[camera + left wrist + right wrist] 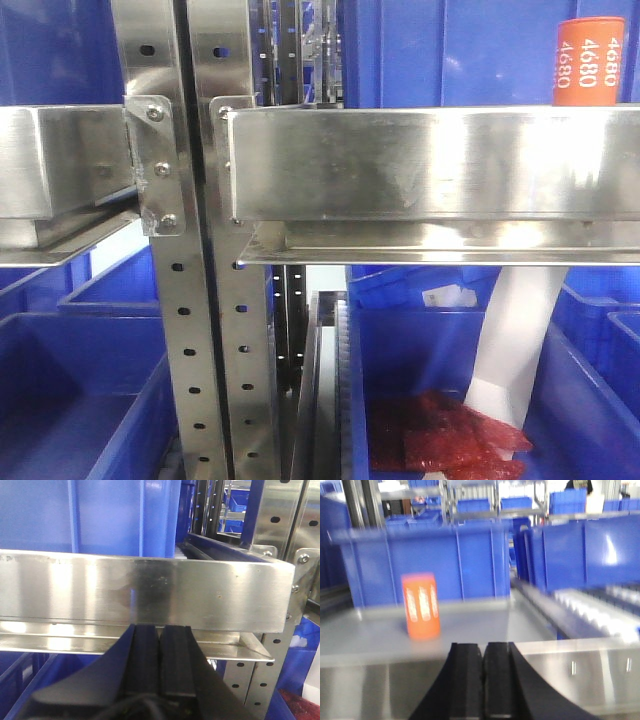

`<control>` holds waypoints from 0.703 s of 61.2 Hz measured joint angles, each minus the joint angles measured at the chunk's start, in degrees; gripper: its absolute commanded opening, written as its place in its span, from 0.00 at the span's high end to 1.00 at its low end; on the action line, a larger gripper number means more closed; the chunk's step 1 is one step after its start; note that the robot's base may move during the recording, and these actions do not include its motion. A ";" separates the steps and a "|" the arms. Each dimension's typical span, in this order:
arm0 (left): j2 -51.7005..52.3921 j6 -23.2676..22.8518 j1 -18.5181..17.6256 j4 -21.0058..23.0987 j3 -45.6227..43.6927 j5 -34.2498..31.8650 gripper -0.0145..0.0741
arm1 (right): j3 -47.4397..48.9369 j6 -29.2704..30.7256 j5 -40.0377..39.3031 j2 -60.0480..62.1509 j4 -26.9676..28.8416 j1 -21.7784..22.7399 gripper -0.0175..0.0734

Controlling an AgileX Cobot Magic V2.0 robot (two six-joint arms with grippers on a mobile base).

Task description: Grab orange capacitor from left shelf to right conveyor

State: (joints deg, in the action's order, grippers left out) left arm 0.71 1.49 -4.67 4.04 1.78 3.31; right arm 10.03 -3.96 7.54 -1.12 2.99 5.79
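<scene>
The battery cell needs to go over to the right conveyor. My right gripper should next grab the orange battery cell's digit-printed round side (588,66).
The orange battery cell (590,60), a cylinder with white digits, stands upright on a steel shelf at the top right of the front view. In the right wrist view it (421,606) stands on the grey shelf surface before a blue bin, left of and beyond my right gripper (483,648), which is shut and empty at the shelf's front lip. My left gripper (160,628) is shut and empty, just below a steel shelf rail (150,592). The roller conveyor (600,607) runs at the right, blurred.
A perforated steel upright (195,300) divides two shelf bays. Blue bins (70,400) sit below; one (450,390) holds red packets (450,435) and a white strip (515,345). More blue bins (435,562) stand behind the battery cell.
</scene>
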 measured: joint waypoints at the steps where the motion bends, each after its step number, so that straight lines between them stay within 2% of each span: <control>1: 0.00 0.00 0.00 0.00 0.00 0.00 0.98 | 0.90 0.00 0.43 -0.86 0.00 -0.04 0.75; 6: 0.00 0.00 0.00 0.00 0.00 0.00 0.98 | 5.48 -0.14 1.38 -4.97 0.00 -0.80 0.68; 10: 0.00 0.00 0.00 0.00 0.00 0.00 0.98 | 9.13 -0.14 1.51 -9.58 0.00 -1.95 0.58; 19: 0.00 0.00 0.00 0.00 0.00 0.00 0.98 | 14.74 -0.27 1.51 -20.63 0.00 -5.79 0.24; 24: 0.00 0.00 0.00 0.00 0.00 0.00 0.98 | 16.63 -0.27 0.98 -27.86 0.00 -8.15 0.12; 43: 0.00 0.00 0.00 0.00 0.00 0.00 0.98 | 21.96 -0.39 -9.53 -49.77 0.00 -13.66 0.13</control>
State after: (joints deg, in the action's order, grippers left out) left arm 0.71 1.49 -4.67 4.04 1.78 3.31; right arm 31.99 -4.35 -2.00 -50.90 2.99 -7.87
